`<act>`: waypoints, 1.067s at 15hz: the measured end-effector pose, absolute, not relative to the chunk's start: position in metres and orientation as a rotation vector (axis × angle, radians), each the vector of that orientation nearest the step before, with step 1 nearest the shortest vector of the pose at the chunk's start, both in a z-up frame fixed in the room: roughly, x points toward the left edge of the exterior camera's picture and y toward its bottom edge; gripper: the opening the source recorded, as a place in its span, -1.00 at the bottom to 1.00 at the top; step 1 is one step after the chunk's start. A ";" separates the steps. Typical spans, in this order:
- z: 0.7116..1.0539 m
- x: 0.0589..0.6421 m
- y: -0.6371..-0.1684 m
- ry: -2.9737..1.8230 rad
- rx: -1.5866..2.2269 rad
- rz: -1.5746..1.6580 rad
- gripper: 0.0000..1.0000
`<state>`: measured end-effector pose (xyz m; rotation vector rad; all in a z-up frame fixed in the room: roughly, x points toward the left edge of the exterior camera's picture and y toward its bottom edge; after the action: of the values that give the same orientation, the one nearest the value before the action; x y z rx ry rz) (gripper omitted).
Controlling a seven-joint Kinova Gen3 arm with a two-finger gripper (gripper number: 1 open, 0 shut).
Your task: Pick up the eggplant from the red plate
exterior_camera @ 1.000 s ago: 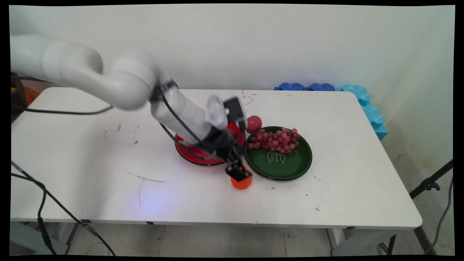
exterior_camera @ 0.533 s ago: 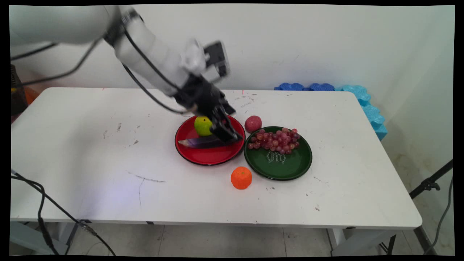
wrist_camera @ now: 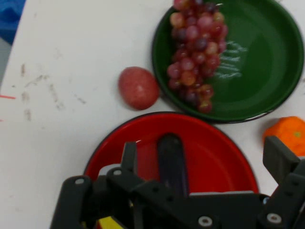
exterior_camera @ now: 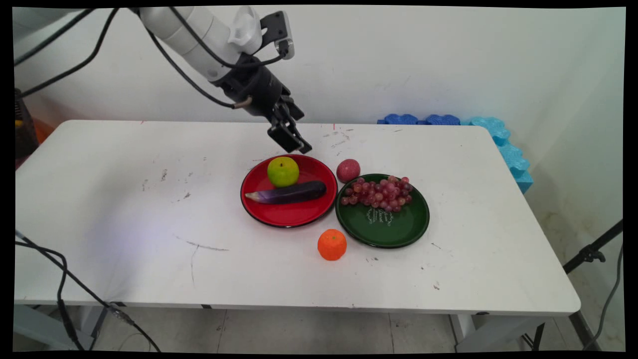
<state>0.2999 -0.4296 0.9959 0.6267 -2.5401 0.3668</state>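
My gripper grabs the eggplant by its dark, thick body near the rounded end (exterior_camera: 306, 191) next, to lift it off the red plate (exterior_camera: 279, 217).
My gripper (exterior_camera: 295, 143) hangs open and empty in the air above the far rim of the red plate (exterior_camera: 279, 217). On that plate lie a green apple (exterior_camera: 282, 171) and a dark purple eggplant (exterior_camera: 289, 193). In the hand view the gripper (wrist_camera: 205, 152) has its fingers (wrist_camera: 128, 155) spread wide over the red plate (wrist_camera: 219, 152), with the eggplant (wrist_camera: 171, 162) far below between them. An orange (exterior_camera: 332, 244) sits on the table in front of the plates, apart from the gripper; the hand view shows the orange (wrist_camera: 288, 133) at its right edge.
A green plate (exterior_camera: 394, 229) with a bunch of red grapes (exterior_camera: 380, 192) touches the red plate's right side. A pinkish-red round fruit (exterior_camera: 348, 170) lies behind the green plate, just right of the red plate. Blue foam pieces (exterior_camera: 448, 120) line the table's back right corner. Black cables hang at the left.
The gripper was down at the orange a second ago. It has risen and swung back over the red plate's far side, leaving the orange on the table.
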 end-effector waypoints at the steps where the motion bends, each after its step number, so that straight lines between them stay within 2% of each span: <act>1: 0.993 0.301 -0.435 -2.550 0.625 0.367 1.00; 7: 0.963 0.301 -0.465 -2.615 0.639 0.336 1.00; 16: 0.899 0.283 -0.499 -2.719 0.694 0.190 1.00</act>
<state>0.2832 -0.4985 0.8990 0.6936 -2.7189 0.1899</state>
